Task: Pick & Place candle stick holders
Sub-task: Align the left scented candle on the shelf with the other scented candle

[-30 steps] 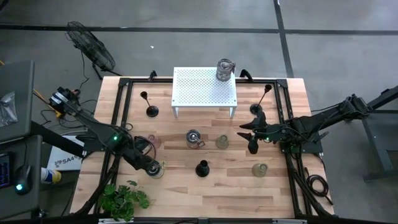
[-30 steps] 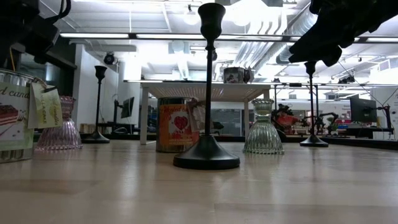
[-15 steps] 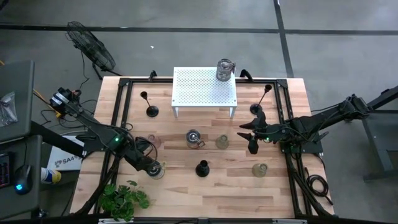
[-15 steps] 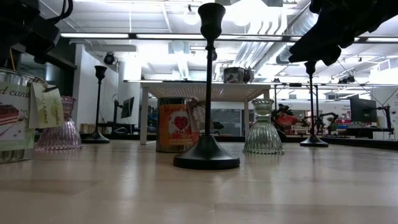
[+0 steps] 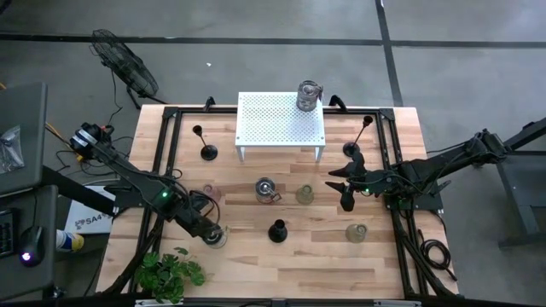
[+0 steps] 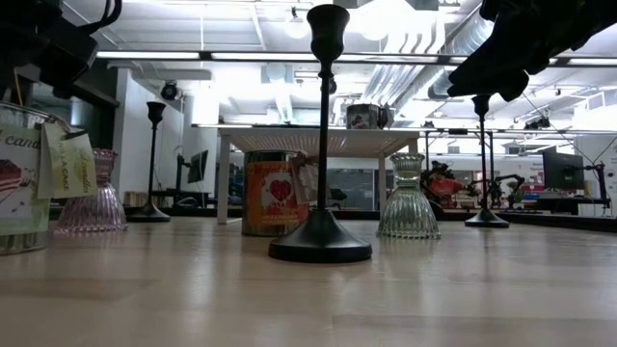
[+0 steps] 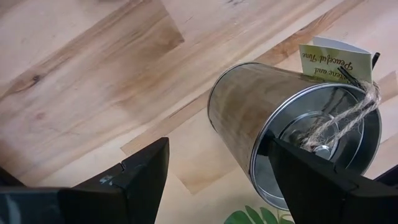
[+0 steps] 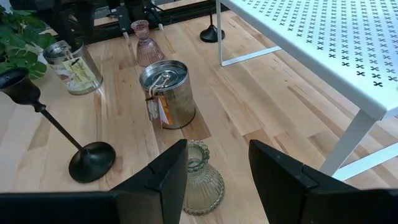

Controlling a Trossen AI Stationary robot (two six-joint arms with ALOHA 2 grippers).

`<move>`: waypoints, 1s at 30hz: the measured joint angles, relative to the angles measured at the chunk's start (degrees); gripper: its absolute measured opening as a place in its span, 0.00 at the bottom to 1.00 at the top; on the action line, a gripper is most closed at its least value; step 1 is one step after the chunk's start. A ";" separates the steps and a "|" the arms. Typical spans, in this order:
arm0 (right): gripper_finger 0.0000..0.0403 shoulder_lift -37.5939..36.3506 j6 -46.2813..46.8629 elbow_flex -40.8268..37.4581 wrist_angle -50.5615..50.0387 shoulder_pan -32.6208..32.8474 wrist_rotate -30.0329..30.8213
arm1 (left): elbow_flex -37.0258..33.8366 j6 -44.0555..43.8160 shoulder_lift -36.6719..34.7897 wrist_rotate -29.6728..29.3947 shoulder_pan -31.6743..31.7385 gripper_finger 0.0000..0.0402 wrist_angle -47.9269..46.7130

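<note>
The tin's rim [image 7: 254,158] has one finger dipping inside it, and the other finger is outside the tin's side [image 7: 233,124], so my left gripper should close on the tin.
At the near left a tin can [image 7: 249,106] with twine and a paper tag [image 7: 336,59] stands on the table. My left gripper [image 7: 217,143] is open and points down over it. One finger [image 7: 311,180] is over the tin's sunken lid, the other [image 7: 134,177] beside its wall. My right gripper [image 5: 345,196] hangs open above the table right of centre, with nothing between its fingers. Below it stands a ribbed glass holder [image 8: 202,180]. A tall black stemmed holder [image 6: 320,145] stands on its round base at the middle front. My left gripper comes at the tin from above, its fingers on either side of the rim's near part [image 7: 255,155]. The finger in front hides the rim there, so I cannot tell whether it touches. The tin stands on the table.
A white perforated stand [image 5: 281,119] with a tin [image 5: 309,95] on it is at the back. Black stick holders [image 5: 207,152] [image 5: 351,147] flank it. A heart-labelled tin [image 5: 265,189], a pink glass cup [image 5: 210,193], another glass holder [image 5: 356,232] and a plant [image 5: 171,273] stand around.
My left gripper has sunk a little toward the tin and the table's near edge, still open. In the low view the tin's label and tag have shifted slightly toward the table's left.
</note>
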 joint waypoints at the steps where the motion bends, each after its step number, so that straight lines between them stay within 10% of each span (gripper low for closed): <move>1: 0.40 0.00 0.00 0.00 0.00 0.00 0.00 | 0.00 0.02 0.14 0.00 0.00 0.67 0.16; 30: 0.40 0.00 0.00 0.00 0.02 -0.02 -0.24 | 0.00 1.14 0.37 -0.33 -0.02 0.21 2.67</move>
